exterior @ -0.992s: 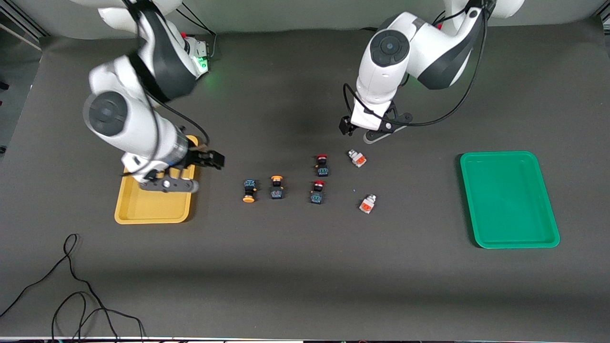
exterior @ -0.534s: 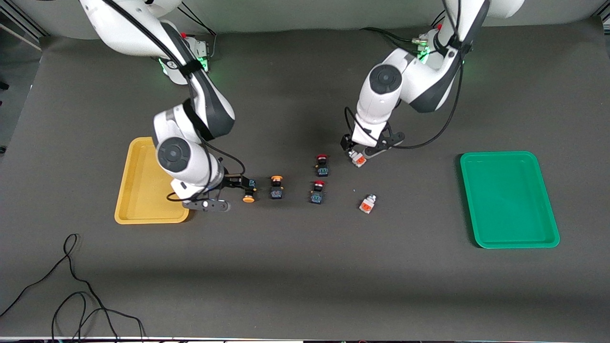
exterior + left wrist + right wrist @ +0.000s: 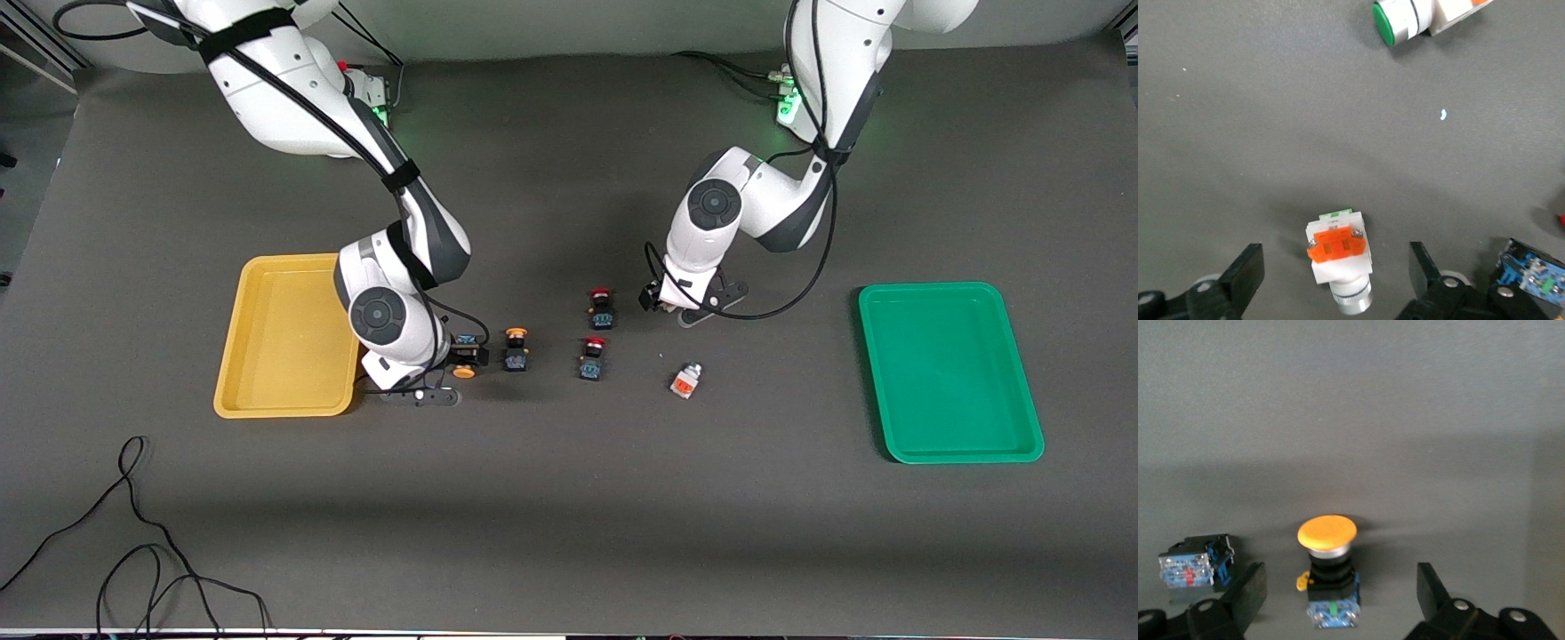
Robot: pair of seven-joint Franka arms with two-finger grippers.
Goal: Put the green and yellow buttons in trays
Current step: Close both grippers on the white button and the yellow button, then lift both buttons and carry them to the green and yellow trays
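My right gripper picks up the yellow button by its black body next. Then it places that button in the yellow tray.
My right gripper is open and low at the table, its fingers either side of a lying black-bodied button with a yellow-orange cap. In the right wrist view that button lies between the open fingers. A second yellow-capped button lies beside it. My left gripper is open and low around a white-grey button with an orange face, which the hand hides in the front view. Another white-grey button lies nearer the front camera; the left wrist view shows its green cap. The yellow tray and green tray hold nothing.
Two black-bodied buttons with red caps lie between the two grippers; one shows at the edge of the left wrist view. A black cable loops on the table near the front edge at the right arm's end.
The right gripper has moved from over the yellow tray to the yellow-capped button. The left gripper has come down around the white-grey button. Both stay open.
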